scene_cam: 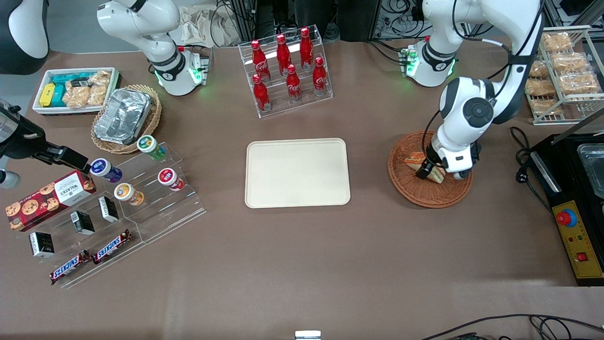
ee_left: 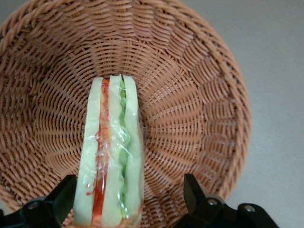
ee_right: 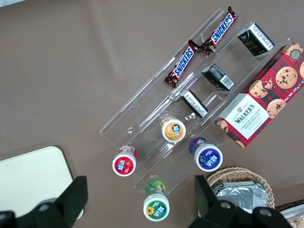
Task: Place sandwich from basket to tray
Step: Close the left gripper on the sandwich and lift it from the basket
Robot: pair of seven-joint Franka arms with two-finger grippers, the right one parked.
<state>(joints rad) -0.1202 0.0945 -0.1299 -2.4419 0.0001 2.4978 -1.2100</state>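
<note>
The sandwich (scene_cam: pixel 414 159) stands with its layers facing up. My left gripper grabs it by the flat outer bread slices next to place it on the tray.
The sandwich (ee_left: pixel 111 152), a plastic-wrapped wedge of white bread with red, orange and green layers, stands on edge in the reddish-brown wicker basket (ee_left: pixel 190 95). My left gripper (ee_left: pixel 128 194) is open and above the basket, its fingers (ee_left: pixel 64 194) on either side of the sandwich. One finger sits nearly above the bread; the other stands well apart from it. In the front view the gripper (scene_cam: pixel 432 172) is above the basket (scene_cam: pixel 427 196), partly covering the sandwich (scene_cam: pixel 414 159). The cream tray (scene_cam: pixel 297 172) lies bare beside the basket, toward the parked arm's end.
A clear rack of red cola bottles (scene_cam: pixel 287 71) stands farther from the front camera than the tray. A black control box (scene_cam: pixel 578 236) and a wire rack of snack bags (scene_cam: pixel 561 71) sit at the working arm's end. An acrylic stand (scene_cam: pixel 141 189) holds cups and bars at the parked arm's end.
</note>
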